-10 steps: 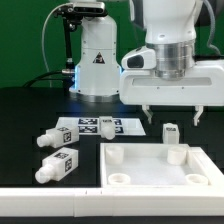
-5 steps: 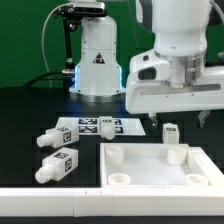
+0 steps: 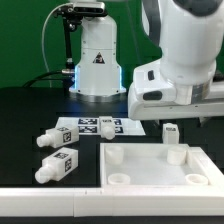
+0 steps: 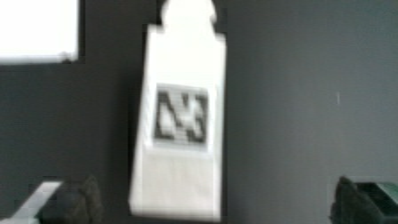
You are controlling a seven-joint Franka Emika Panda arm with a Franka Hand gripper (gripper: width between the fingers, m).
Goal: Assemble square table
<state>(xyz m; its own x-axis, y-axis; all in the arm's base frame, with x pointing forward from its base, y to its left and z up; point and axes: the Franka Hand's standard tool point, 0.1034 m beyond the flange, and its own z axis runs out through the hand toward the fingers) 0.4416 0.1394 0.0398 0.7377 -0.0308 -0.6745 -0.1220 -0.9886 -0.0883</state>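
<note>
My gripper's open fingers are still high above the slim white leg [image 4: 176, 140] on the black table in the wrist view and would miss, so it lowers before closing.
The square table's white tray-like top [image 3: 160, 168] lies at the front of the black table, toward the exterior view's right. Two white tagged legs [image 3: 50, 138] [image 3: 58, 166] lie to its left. Another leg [image 3: 170, 131] lies just behind the top's far rim. My gripper's white hand [image 3: 178, 92] hangs above that spot, and its fingertips show faintly there. In the wrist view my gripper [image 4: 222, 205] is open, dark fingers [image 4: 71, 202] wide apart. A tagged leg [image 4: 183, 110] lies beneath, nearer one finger and untouched.
The marker board [image 3: 98, 126] lies flat behind the legs. The big white robot base [image 3: 97, 60] stands at the back with a cable beside it. A white edge [image 3: 50, 205] runs along the front. A white patch [image 4: 36, 30] shows in a corner of the wrist view.
The arm has swung toward the exterior view's right, and its hand now fills more of that side. The fingers have stayed wide apart. No part has moved.
</note>
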